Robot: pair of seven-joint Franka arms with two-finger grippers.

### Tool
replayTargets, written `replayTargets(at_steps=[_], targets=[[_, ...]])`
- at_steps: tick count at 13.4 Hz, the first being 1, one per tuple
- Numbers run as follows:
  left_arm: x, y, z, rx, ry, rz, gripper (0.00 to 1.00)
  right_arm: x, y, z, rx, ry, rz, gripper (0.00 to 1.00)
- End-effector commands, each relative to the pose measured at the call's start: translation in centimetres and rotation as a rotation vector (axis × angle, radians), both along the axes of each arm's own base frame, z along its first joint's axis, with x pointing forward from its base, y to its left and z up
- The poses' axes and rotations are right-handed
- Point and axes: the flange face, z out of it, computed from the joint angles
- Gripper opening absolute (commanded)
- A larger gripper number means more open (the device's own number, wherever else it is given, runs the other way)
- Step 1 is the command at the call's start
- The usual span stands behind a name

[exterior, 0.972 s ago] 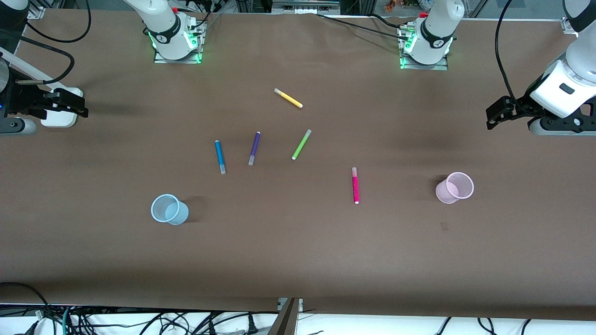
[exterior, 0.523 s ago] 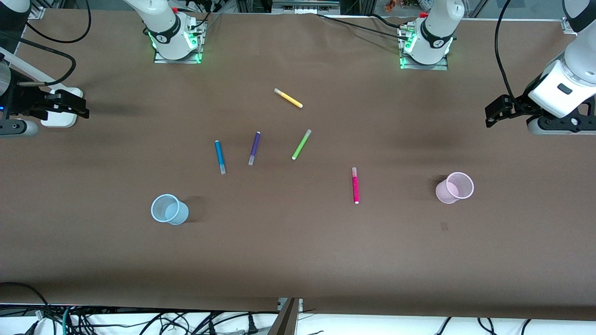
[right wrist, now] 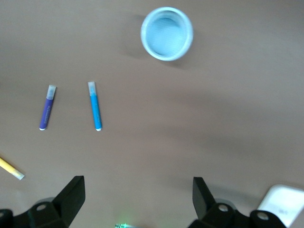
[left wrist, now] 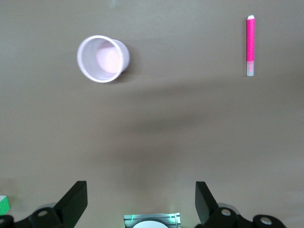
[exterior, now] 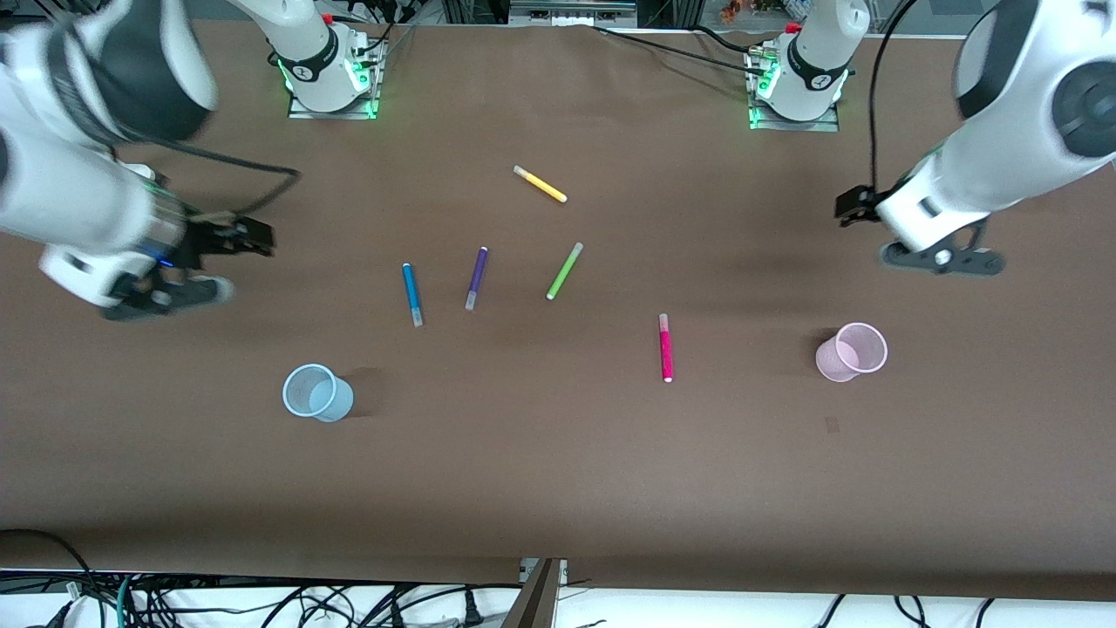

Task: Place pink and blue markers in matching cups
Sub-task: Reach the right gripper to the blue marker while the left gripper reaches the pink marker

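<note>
I will place the blue marker in the light blue cup (exterior: 316, 392), so next I will grab it with my right gripper by its clear end with the cap (exterior: 416, 315).
The blue marker (exterior: 411, 294) lies flat on the brown table, and the pink marker (exterior: 665, 347) lies flat toward the left arm's end. The light blue cup (exterior: 316, 392) and the light pink cup (exterior: 850, 352) stand upright and empty. My right gripper (exterior: 253, 237) is open and empty, up over bare table at the right arm's end. Its wrist view shows the blue marker (right wrist: 95, 106) and the blue cup (right wrist: 166, 33). My left gripper (exterior: 850, 209) is open and empty over bare table at the left arm's end. Its wrist view shows the pink cup (left wrist: 101, 58) and the pink marker (left wrist: 250, 45).
A purple marker (exterior: 476, 277) lies beside the blue one, a green marker (exterior: 564, 270) beside that, and a yellow marker (exterior: 540, 184) farther from the front camera. The flat white base of a stand (right wrist: 285, 206) shows in the right wrist view.
Both arms have swung in from the table's ends toward the middle, with the grippers still open. The markers and cups have not moved.
</note>
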Motion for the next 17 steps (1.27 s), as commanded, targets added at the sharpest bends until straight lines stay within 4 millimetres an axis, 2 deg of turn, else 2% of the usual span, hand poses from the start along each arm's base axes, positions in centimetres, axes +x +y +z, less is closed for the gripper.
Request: replayTargets(at_steps=[1,2,4,6,9,10,12,14,16,17], targets=[[1.9,-2.5,-4.9,-0.020,0.001,-0.023,1.00,1.6,3.3,-5.9,0.001,0.030,0.040,1.00],[2.6,-4.2,-7.1,-0.035,-0.014,-0.018,1.00,1.9,4.5,-7.7,0.028,0.042,0.044,1.00],[3.3,-8.0,-11.3,-0.063,-0.040,0.073,1.00,2.8,5.4,-11.5,0.052,0.049,0.044,1.00],[3.5,-11.7,-15.5,-0.089,-0.076,0.086,1.00,3.5,6.9,-15.3,0.080,0.043,0.033,1.00],[2.1,-15.7,-22.8,-0.132,-0.120,0.075,1.00,3.3,10.3,-21.2,0.086,0.033,0.063,1.00],[1.3,-17.6,-25.3,-0.148,-0.137,0.078,1.00,3.1,10.6,-22.8,0.086,0.031,0.066,1.00],[0.9,-19.2,-29.4,-0.175,-0.173,0.079,1.00,2.0,11.1,-25.2,0.086,0.017,0.074,1.00],[0.7,-19.6,-31.7,-0.155,-0.223,-0.005,1.00,0.6,11.0,-27.5,0.079,0.028,0.077,1.00],[0.7,-19.3,-32.2,-0.133,-0.231,-0.042,1.00,-0.7,11.4,-28.6,0.064,0.032,0.050,1.00],[0.7,-19.4,-32.2,-0.134,-0.232,-0.044,0.79,-1.1,11.9,-28.8,0.054,0.032,0.041,1.00]])
